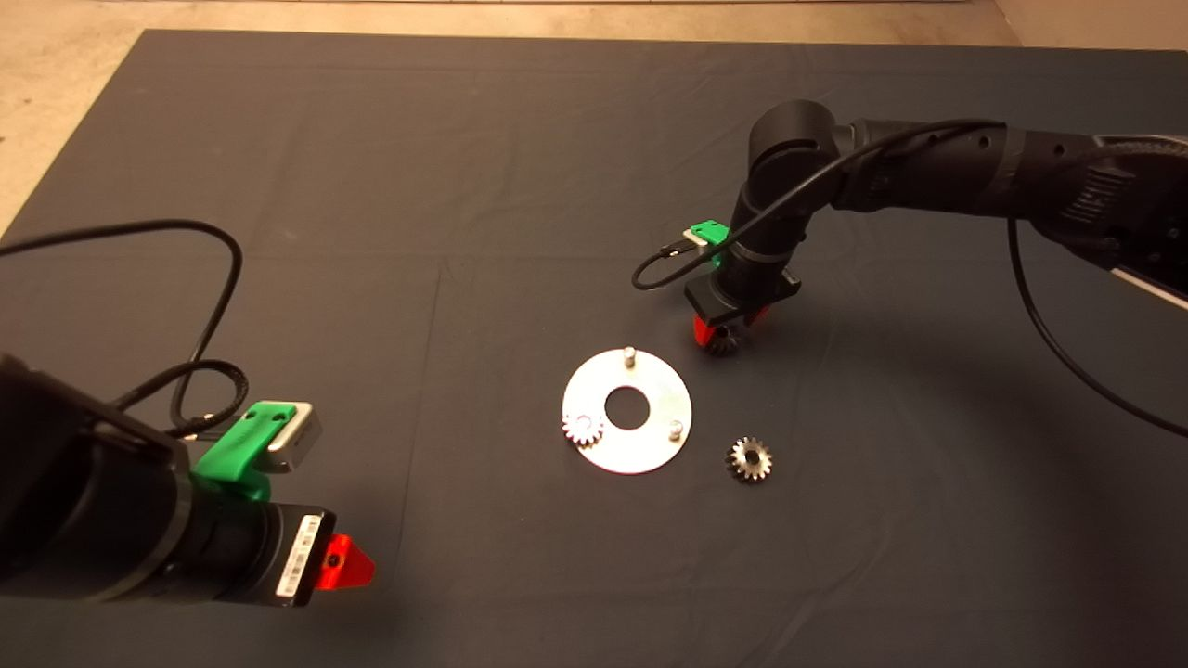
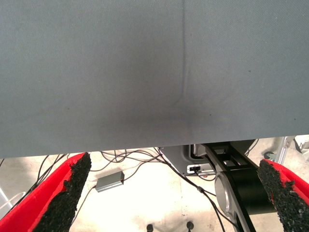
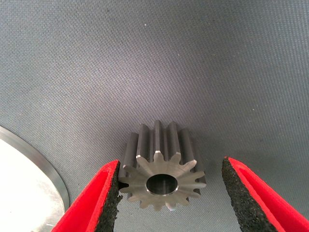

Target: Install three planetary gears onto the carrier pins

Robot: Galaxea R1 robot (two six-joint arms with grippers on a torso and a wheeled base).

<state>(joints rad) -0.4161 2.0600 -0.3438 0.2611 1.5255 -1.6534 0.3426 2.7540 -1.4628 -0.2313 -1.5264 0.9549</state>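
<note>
My right gripper grabs the toothed sides next, so the second gear's center hole (image 3: 161, 184) stays free to slide onto an empty carrier pin.
The round silver disc (image 1: 650, 450) lies at mid-mat with one planetary gear (image 1: 583, 428) seated on its left carrier pin. Two carrier pins stand bare: the far one (image 1: 629, 353) and the right one (image 1: 676, 428). A second gear (image 1: 750, 458) lies loose on the mat, right of the disc. My right gripper (image 1: 719, 332) points down just beyond the disc's far right edge, open around a third gear (image 3: 161, 169). One pad (image 3: 114, 198) touches its teeth and the other pad (image 3: 236, 193) stands apart. My left gripper (image 1: 351, 562) waits at the lower left, open and empty.
The disc's rim (image 3: 34, 166) shows close beside the gear in the right wrist view. The left wrist view shows the mat (image 2: 154, 72), its edge, and cables and equipment on the floor beyond. A black cable (image 1: 213, 306) loops over the mat at the left.
</note>
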